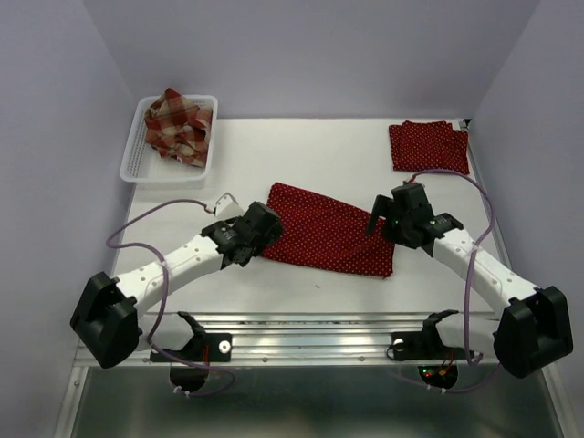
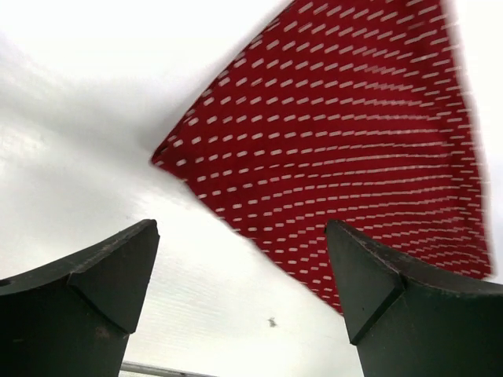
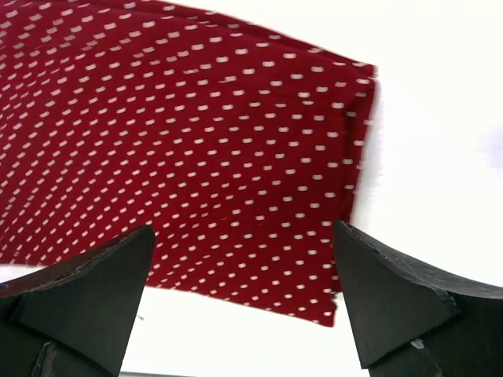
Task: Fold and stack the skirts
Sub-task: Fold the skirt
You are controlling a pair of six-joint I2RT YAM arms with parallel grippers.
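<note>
My right gripper grabs the spread polka-dot skirt's end edge by its near corner next, to fold it across toward the opposite end.
A dark red polka-dot skirt lies spread flat in the middle of the table, also filling the left wrist view and the right wrist view. My left gripper hovers at its left end, open, nothing between its fingers. My right gripper stands open above its right end, also empty. A second polka-dot skirt lies folded at the back right. The plaid skirt sits crumpled in the basket.
A white slotted basket stands at the back left of the white table. Purple walls enclose the table on three sides. A metal rail runs along the near edge between the arm bases.
</note>
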